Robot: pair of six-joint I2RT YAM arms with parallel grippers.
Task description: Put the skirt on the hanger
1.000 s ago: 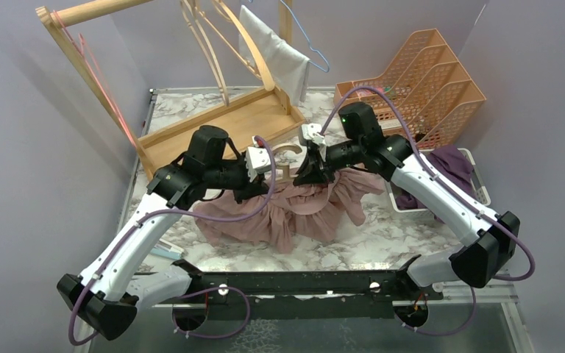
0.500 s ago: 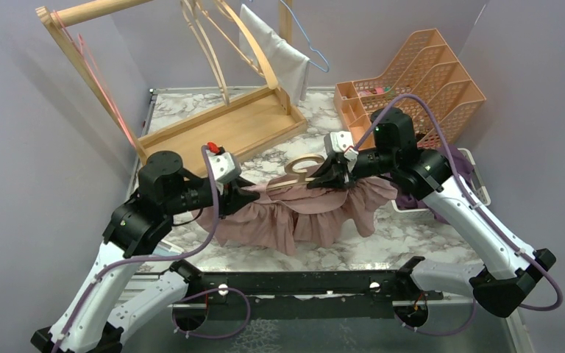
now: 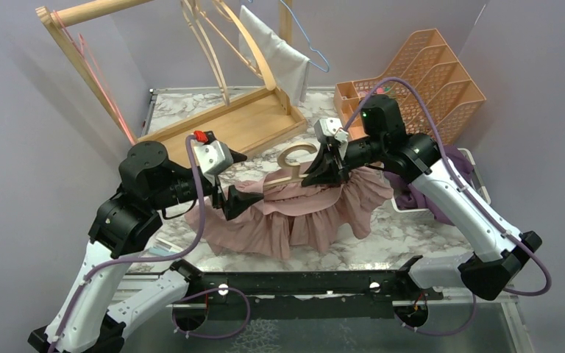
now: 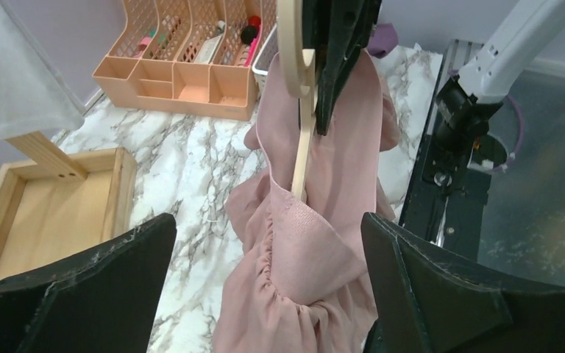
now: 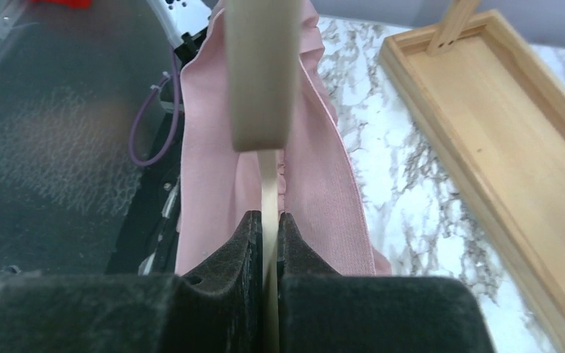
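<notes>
I should pinch the gathered waistband corner around the hanger's end with my left gripper, so the hook is left to hang on the rack.
A pink ruffled skirt hangs with its waistband draped over a pale wooden hanger, lifted above the marble table. My right gripper is shut on the hanger's thin bar, with pink waistband on both sides of it. My left gripper stands wide open at the skirt's left end. Its two fingers flank the gathered waistband corner without touching it. In the left wrist view the hanger runs up into the right gripper.
A wooden rack with a tray base stands at the back left, carrying spare hangers and a white cloth. An orange file organiser sits back right, a white basket with a purple garment beside it. A black rail runs along the near edge.
My left gripper has opened, let go of the skirt's waistband and drawn back to the left. The right gripper has raised the hanger, so the skirt hangs higher.
</notes>
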